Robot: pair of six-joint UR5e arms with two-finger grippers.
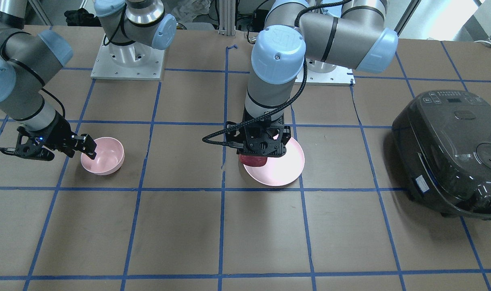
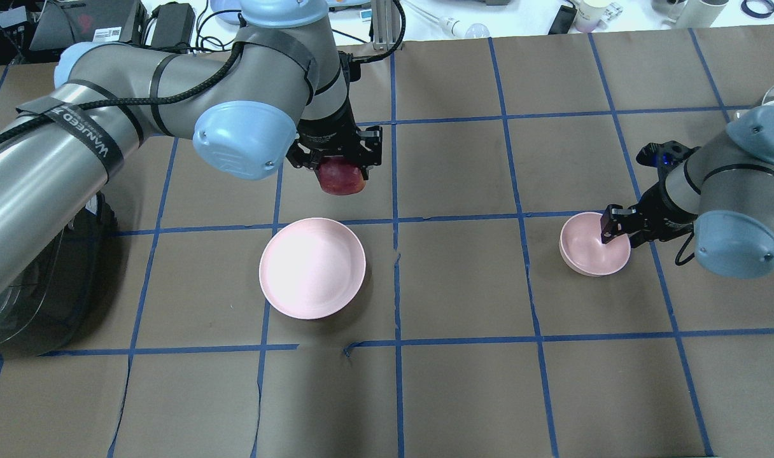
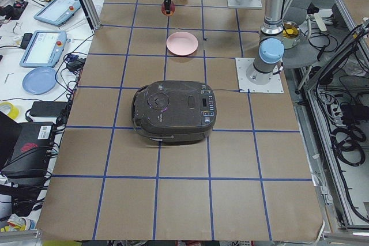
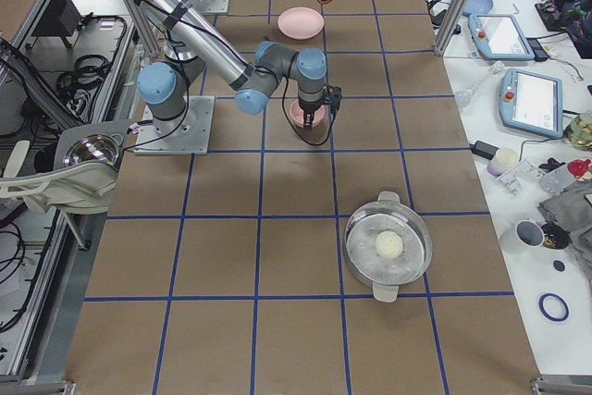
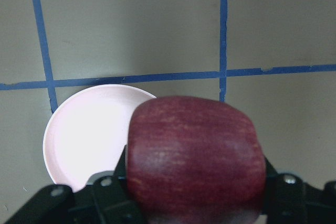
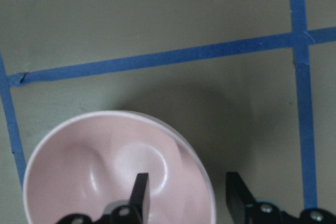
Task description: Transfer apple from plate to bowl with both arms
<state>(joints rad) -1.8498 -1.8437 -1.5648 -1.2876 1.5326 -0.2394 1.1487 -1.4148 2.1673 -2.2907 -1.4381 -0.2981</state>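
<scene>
I will next pinch the bowl by its thin rim [image 6: 202, 169] with my right gripper, since the bowl is wider than my right gripper's open fingers.
My left gripper [image 1: 261, 155] is shut on the dark red apple [image 1: 253, 160] and holds it up in the air. In the overhead view the apple [image 2: 341, 178] is beyond the far edge of the pale pink plate [image 2: 310, 273], which has nothing on it. The left wrist view shows the apple [image 5: 194, 156] between the fingers, with the plate [image 5: 84, 140] below and to the left. My right gripper [image 2: 616, 226] is open at the small pink bowl [image 2: 587, 254]. It straddles the bowl's rim, one finger [image 6: 139, 192] inside the bowl [image 6: 94, 171] and one outside.
A black rice cooker [image 1: 451, 149] stands on the table on my left side, past the plate [image 1: 286, 169]. A pot with a glass lid [image 4: 388, 247] stands toward the table's right end. The two arm bases [image 1: 128, 60] are at the table's robot side.
</scene>
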